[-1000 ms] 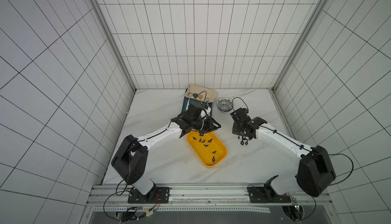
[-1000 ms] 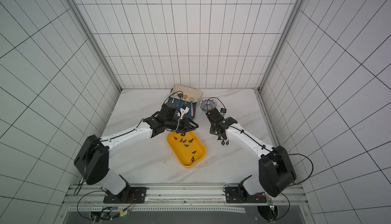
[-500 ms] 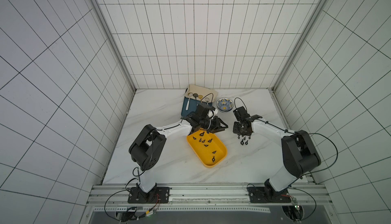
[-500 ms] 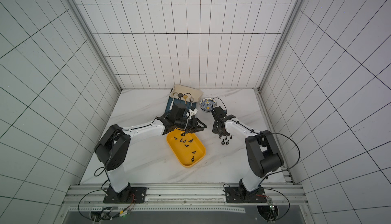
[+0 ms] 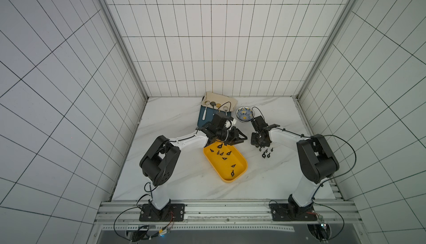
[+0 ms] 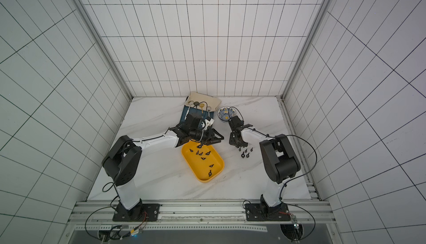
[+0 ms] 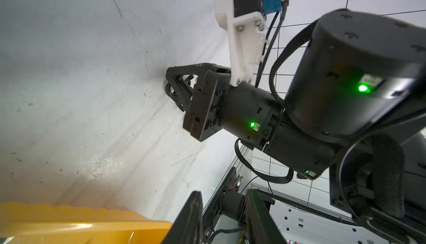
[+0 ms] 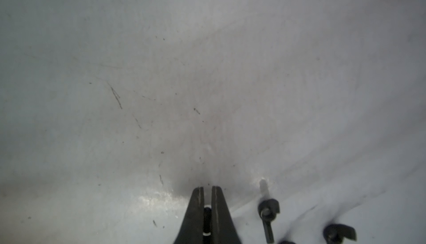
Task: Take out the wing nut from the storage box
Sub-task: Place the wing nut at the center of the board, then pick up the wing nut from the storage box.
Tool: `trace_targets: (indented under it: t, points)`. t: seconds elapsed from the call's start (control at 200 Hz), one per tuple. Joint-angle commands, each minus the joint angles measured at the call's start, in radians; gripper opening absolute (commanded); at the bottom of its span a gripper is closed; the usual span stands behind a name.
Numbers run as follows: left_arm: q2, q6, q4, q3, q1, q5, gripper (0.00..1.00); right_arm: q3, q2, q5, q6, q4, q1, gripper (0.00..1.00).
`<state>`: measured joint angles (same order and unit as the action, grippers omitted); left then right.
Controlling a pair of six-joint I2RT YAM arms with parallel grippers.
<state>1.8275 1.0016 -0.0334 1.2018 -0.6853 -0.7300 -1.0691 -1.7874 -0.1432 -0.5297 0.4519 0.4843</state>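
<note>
I am ready to release the wing nut from my right gripper. It is low in my fingers, and my fingers meet their shadow on the tabletop.
The yellow storage box (image 5: 220, 170) (image 6: 197, 169) lies mid-table with several black wing nuts (image 5: 223, 153) in it. My left gripper (image 5: 240, 139) (image 6: 218, 137) hovers over the box's far end, lying sideways, open and empty; the left wrist view shows its two fingers (image 7: 193, 217) apart beside the box rim (image 7: 69, 227). Right of the box, my right gripper (image 5: 259, 145) (image 8: 208, 188) points down at the table, shut on a wing nut (image 8: 206, 216). More wing nuts (image 5: 266, 153) (image 8: 267, 210) lie loose on the table beside it.
A dark-blue tray (image 5: 207, 118) with spoons and a beige cloth (image 5: 219, 98) sit at the back. A patterned bowl (image 5: 244, 114) stands behind the right gripper. The two grippers are close, a short gap between them.
My left gripper has swung to the right over the box's far end, toward the right gripper. The right gripper has stayed by the loose wing nuts, still shut.
</note>
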Motion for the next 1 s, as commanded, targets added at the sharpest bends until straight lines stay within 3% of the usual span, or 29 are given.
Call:
trace_targets:
  t: [0.0,0.285,0.535,0.74,0.995]
  points:
    - [-0.028,-0.025,0.021,-0.015,0.005,-0.006,0.35,-0.048,-0.024,-0.022,0.016,0.003,-0.006,0.00]
    - [-0.046,-0.023,0.024,-0.041,0.019,-0.009,0.36,-0.036,0.027,-0.009,0.016,0.017,-0.003,0.18]
    - [-0.126,-0.038,-0.002,-0.095,0.062,-0.019,0.37,-0.064,0.170,-0.021,0.034,0.083,0.028,0.23]
    - [-0.288,-0.069,-0.071,-0.218,0.201,-0.015,0.38,-0.099,0.273,-0.031,0.057,0.121,0.249,0.23]
    - [-0.441,-0.167,-0.246,-0.338,0.392,-0.020,0.39,-0.172,0.160,0.080,0.075,0.107,0.466,0.23]
